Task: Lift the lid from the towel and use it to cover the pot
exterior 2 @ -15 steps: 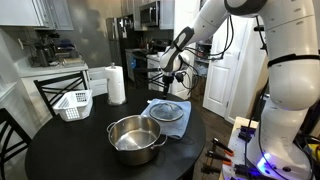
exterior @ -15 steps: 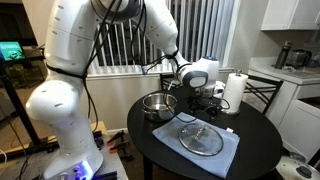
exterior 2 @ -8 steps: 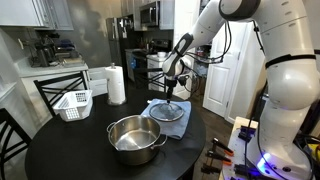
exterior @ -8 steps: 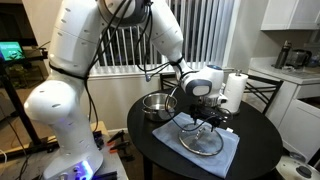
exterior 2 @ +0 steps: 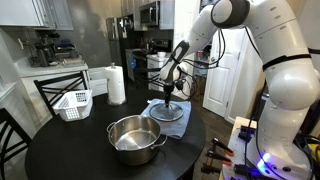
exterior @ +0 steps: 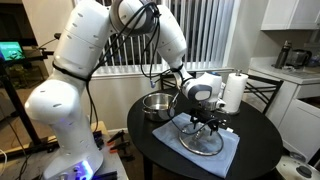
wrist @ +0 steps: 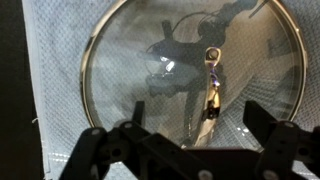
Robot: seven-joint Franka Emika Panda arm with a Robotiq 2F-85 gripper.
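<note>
My gripper should close on the knob now. The narrow length of the lid's knob (exterior: 202,131) (wrist: 211,102) is between my open fingers, so they would hold the knob.
The glass lid (exterior: 201,139) lies flat on the blue-grey towel (exterior: 228,152), seen in both exterior views: lid (exterior 2: 169,112), towel (exterior 2: 172,126). The steel pot (exterior: 156,105) stands uncovered beside the towel, also in an exterior view (exterior 2: 135,138). My gripper (exterior: 206,124) hangs just above the lid's centre (exterior 2: 167,98). In the wrist view the lid (wrist: 140,90) fills the frame over the towel (wrist: 55,60), its knob (wrist: 212,58) between my open fingers (wrist: 190,142). The fingers (wrist: 95,150) stand wide apart and hold nothing.
A white paper towel roll (exterior: 236,92) stands at the table's far side, also seen in an exterior view (exterior 2: 116,85). A white basket (exterior 2: 73,104) sits near the roll. The round black table (exterior 2: 60,150) has an edge close to the towel.
My gripper has moved down to just above the lid's centre. Lid, towel and pot have not moved.
</note>
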